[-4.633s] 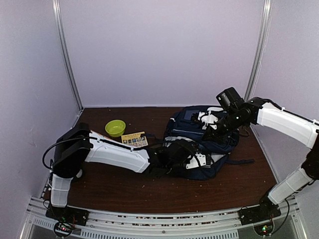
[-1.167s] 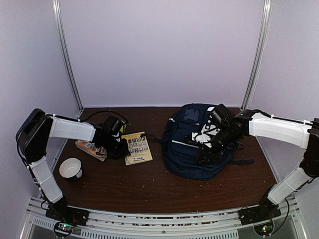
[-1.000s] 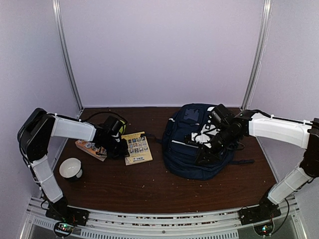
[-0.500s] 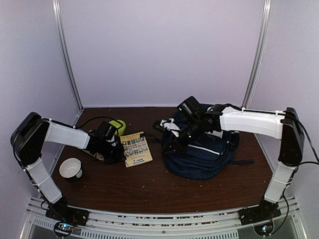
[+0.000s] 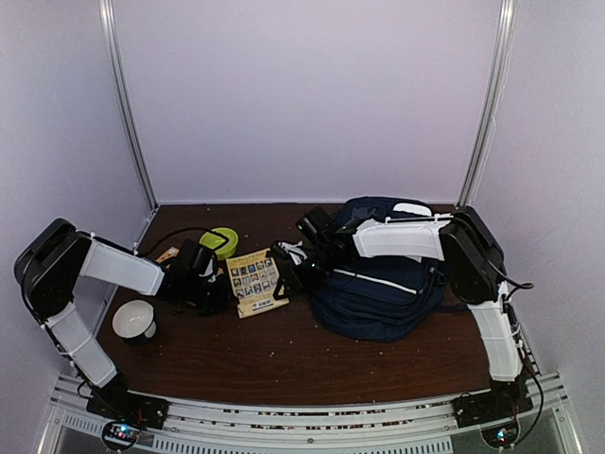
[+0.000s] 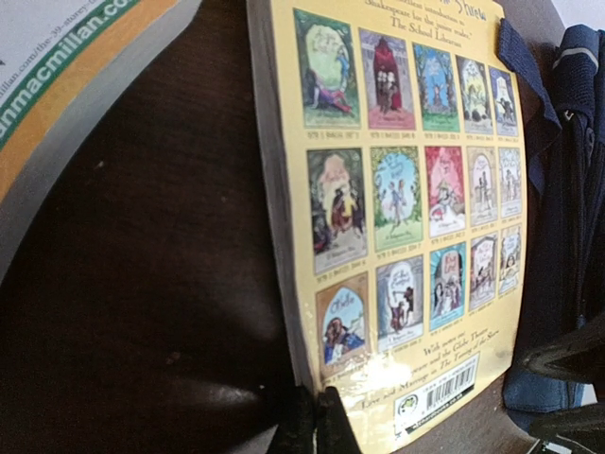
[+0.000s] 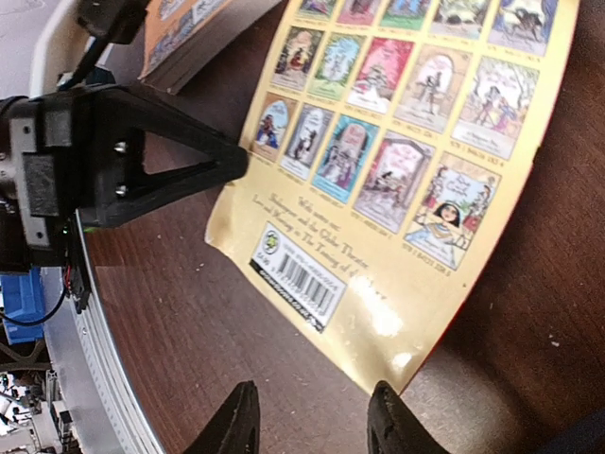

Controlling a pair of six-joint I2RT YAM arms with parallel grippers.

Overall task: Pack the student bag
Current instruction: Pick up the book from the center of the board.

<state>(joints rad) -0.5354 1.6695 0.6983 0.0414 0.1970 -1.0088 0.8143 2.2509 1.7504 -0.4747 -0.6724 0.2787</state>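
The yellow paperback's far end should stay free to enter the bag point(image 5: 378, 284), so my right gripper should next grab the paperback by its bag-side near corner point(image 5: 285, 302).
The navy student bag point(image 5: 378, 284) lies at the right of the table; its edge shows in the left wrist view point(image 6: 575, 142). A yellow paperback point(image 5: 255, 281) lies flat to its left. My left gripper point(image 5: 222, 288) is shut, and its tips point(image 6: 317, 427) press against the near corner of the book's open page edge point(image 6: 284, 236). My right gripper point(image 5: 286, 274) is open and empty point(image 7: 312, 426), and hovers low over the book's opposite near corner point(image 7: 397, 369). The left gripper's black fingers point(image 7: 189, 165) show there too, touching the book's edge.
A second book with an orange and white cover point(image 6: 57, 76) lies left of the yellow one, partly under my left arm point(image 5: 168, 255). A green bowl point(image 5: 219, 241) stands behind the books. A white cup point(image 5: 134, 322) stands near the front left.
My right arm has swung left from the bag to the yellow book's right side. My left gripper has swung left from the bag to the book's left edge.
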